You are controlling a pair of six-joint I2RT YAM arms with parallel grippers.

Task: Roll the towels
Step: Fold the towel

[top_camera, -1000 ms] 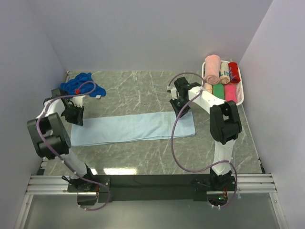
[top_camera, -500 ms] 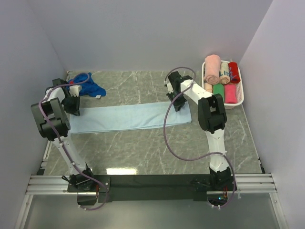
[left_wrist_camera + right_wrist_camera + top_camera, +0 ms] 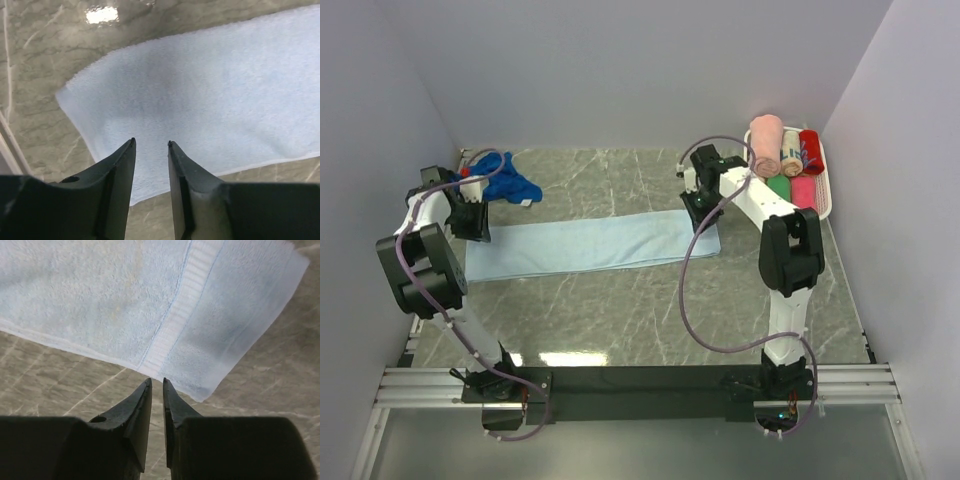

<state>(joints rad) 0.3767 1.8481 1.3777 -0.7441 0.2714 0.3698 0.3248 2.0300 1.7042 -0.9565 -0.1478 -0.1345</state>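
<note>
The robot's right gripper will next pinch the pale sky blue towel's short right edge by the woven band [image 3: 154,375], to fold that end of the towel inward for rolling.
The pale sky blue towel [image 3: 590,245] lies flat across the marble table, its long side running left to right. My left gripper [image 3: 472,222] hovers over its left end. In the left wrist view its jaws [image 3: 151,142] stand open, with the towel's corner and the marble table showing below them. My right gripper [image 3: 703,215] is at the back edge of the towel's right end. In the right wrist view its tips [image 3: 156,380] are nearly together, just off the towel's [image 3: 100,300] edge by the woven band. The deep royal blue towel [image 3: 510,183] lies crumpled at the back left.
A white basket [image 3: 827,190] at the back right holds several rolled towels in pink, green and red. Walls close in the table on the left, back and right. The arm bases stand along the near rail.
Both grippers have dragged the pale towel toward the back of the table. The left gripper has opened and let go of its end. The right gripper has shifted slightly right.
</note>
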